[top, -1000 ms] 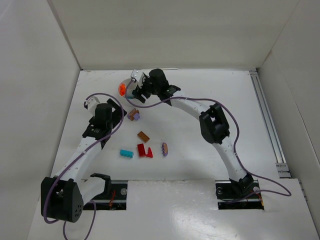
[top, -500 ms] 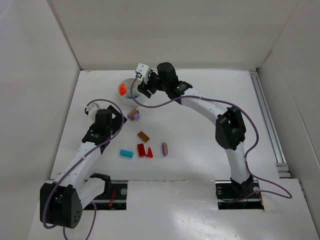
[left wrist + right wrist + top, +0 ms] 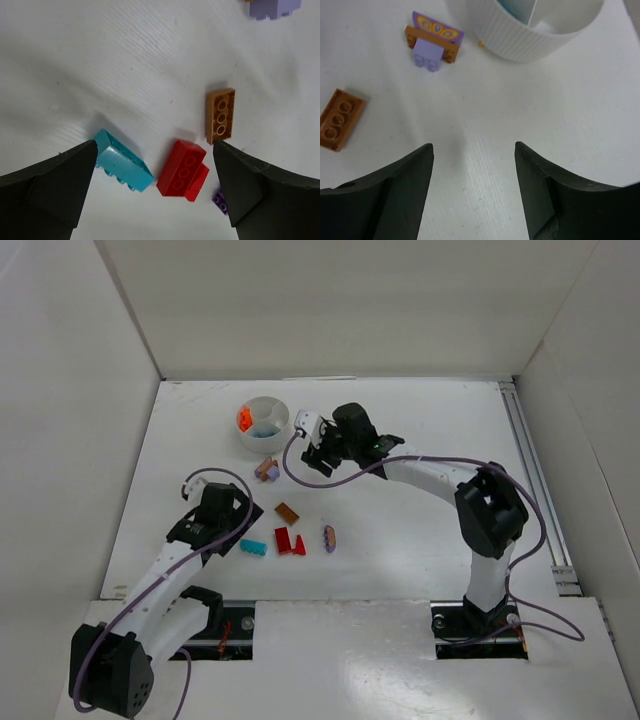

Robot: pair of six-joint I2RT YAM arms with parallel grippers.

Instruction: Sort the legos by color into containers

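My left gripper grabs the teal brick by its middle [image 3: 253,547] [image 3: 123,162] next, so both ends of the brick stay free to fit into the dish's section.
The white round dish [image 3: 280,432] stands at the back left, with orange legos [image 3: 243,419] in one compartment. On the table lie a purple-and-brown piece [image 3: 267,470], a brown plate [image 3: 287,511], a teal brick [image 3: 253,547], red bricks [image 3: 289,541] and a purple piece [image 3: 329,537]. My left gripper [image 3: 154,145] hangs open above the teal brick [image 3: 122,160] and a red brick [image 3: 182,167], holding nothing. The brown plate [image 3: 220,119] lies just beyond. My right gripper [image 3: 473,145] is open and empty over bare table, near the dish [image 3: 540,25] and the purple-and-brown piece [image 3: 432,45].
White walls close the table at the back and on both sides. A metal rail [image 3: 535,480] runs along the right edge. Purple cables [image 3: 420,462] loop off both arms above the table.
My right gripper has drawn back from over the dish, toward me and to the right. The left arm has moved nearer, toward the teal and red bricks.
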